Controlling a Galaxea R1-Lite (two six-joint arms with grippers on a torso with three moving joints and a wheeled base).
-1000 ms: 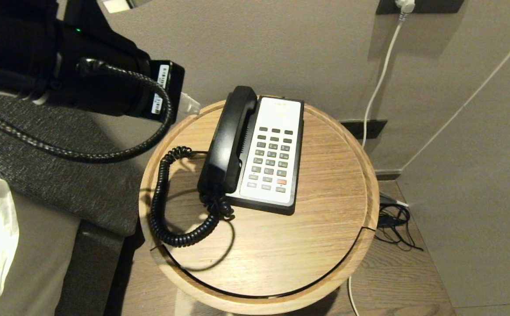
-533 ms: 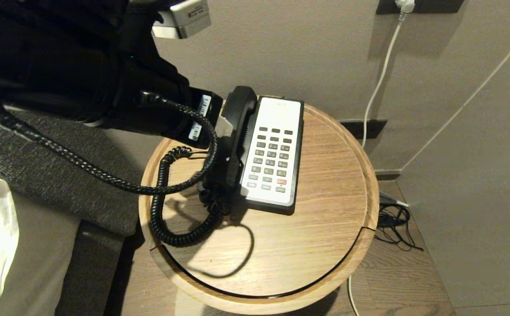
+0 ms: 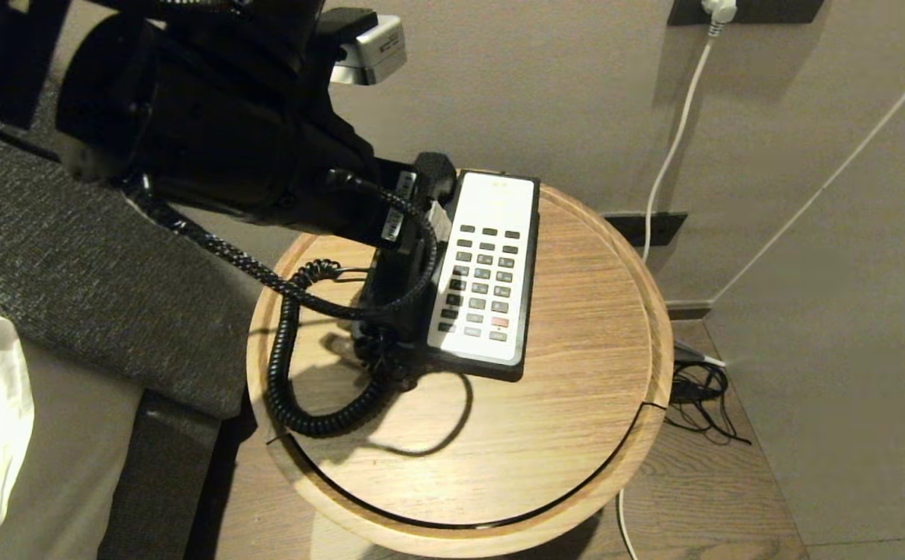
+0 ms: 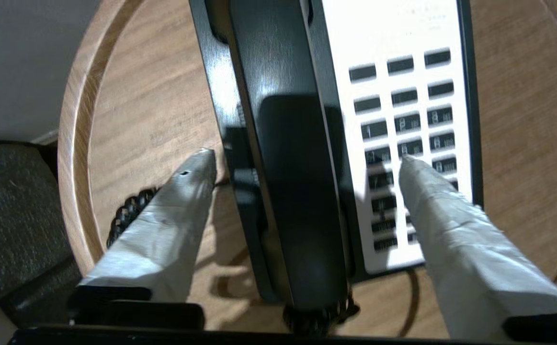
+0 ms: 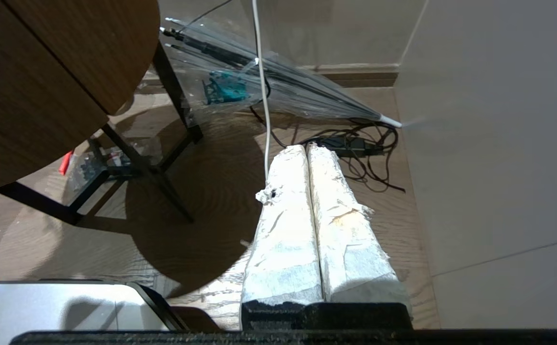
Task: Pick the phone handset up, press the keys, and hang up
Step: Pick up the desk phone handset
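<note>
The left gripper should open the line for pressing the keys, so next it should grab the phone handset by its long middle bar [image 4: 294,150].
The phone handset [image 4: 297,167] is long and glossy black, and it lies in the cradle on the left side of the black-and-white phone base [image 3: 491,264]. My left gripper [image 4: 305,157] is open and straddles the handset around its middle. One taped finger [image 4: 177,211] is over the wood and the other finger [image 4: 450,225] is over the keys [image 4: 403,124]; neither touches the handset. In the head view my left arm [image 3: 250,148] hides most of the handset [image 3: 435,167]. The coiled cord [image 3: 289,365] loops across the table. My right gripper [image 5: 307,147] hangs shut and empty above the floor.
The phone stands on a round wooden table [image 3: 577,435] with a raised rim, close to the wall. A grey fabric edge [image 3: 71,264] lies to the left. A white cable [image 3: 674,140] runs down the wall to tangled black cables [image 3: 705,397]. A clear umbrella [image 5: 278,81] lies on the floor.
My left arm has swung in from the left and down over the phone, and it now covers most of the handset. The phone, the cord and the right arm have not moved.
</note>
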